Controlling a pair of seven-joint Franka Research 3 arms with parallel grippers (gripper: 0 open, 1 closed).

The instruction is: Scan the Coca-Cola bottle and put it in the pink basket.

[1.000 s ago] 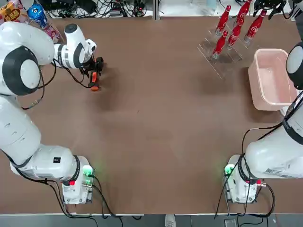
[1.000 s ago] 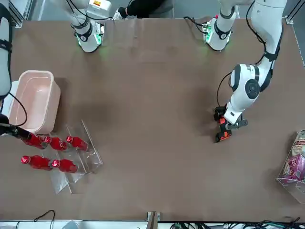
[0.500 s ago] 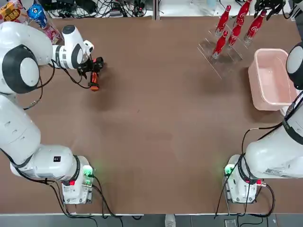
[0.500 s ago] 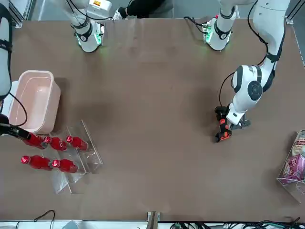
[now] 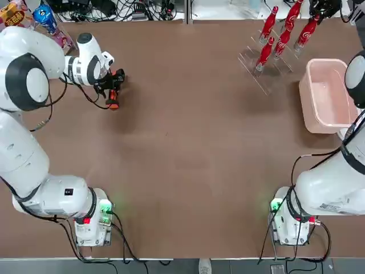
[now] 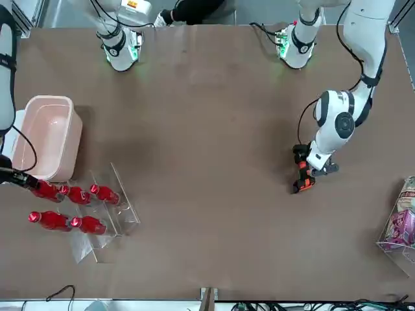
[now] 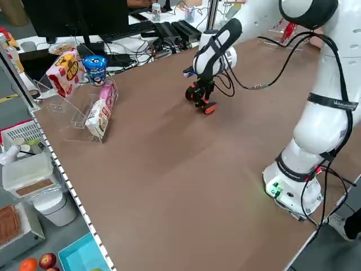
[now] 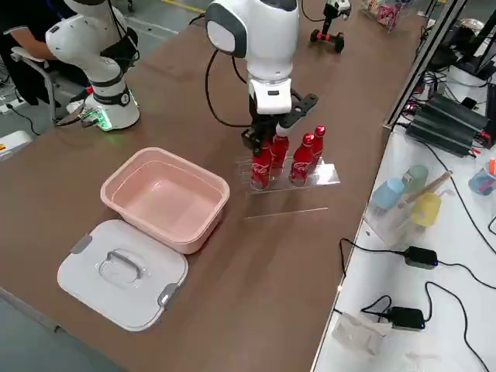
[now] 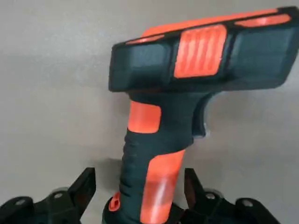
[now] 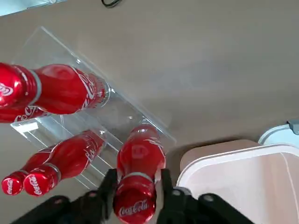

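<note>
My open fingers are less wide apart than the scanner's head. My left gripper will grab the scanner by its slim handle (image 9: 152,182) next, so it can scan the bottle.
Several red Coca-Cola bottles stand in a clear rack (image 5: 259,65) at the far right of the table. My right gripper (image 10: 138,186) comes down over the Coca-Cola bottle (image 10: 140,158) nearest the basket, shut on its neck; the same bottle (image 5: 308,29) and gripper (image 8: 263,143) show from above and from the side. The pink basket (image 5: 328,97) sits just nearer than the rack, with nothing in it. At the far left, my left gripper (image 9: 140,191) stands open around the handle of an orange-and-black scanner (image 5: 113,94) resting on the table.
A white lid (image 8: 124,271) lies beside the basket (image 8: 163,194) near the table's right edge. A clear stand with snack packs (image 7: 84,84) sits at the far left corner. Cables and boxes lie beyond the far edge.
The right gripper's fingers have closed in on the bottle's neck. The left gripper's jaws have narrowed around the scanner handle and the left wrist has shifted slightly.
</note>
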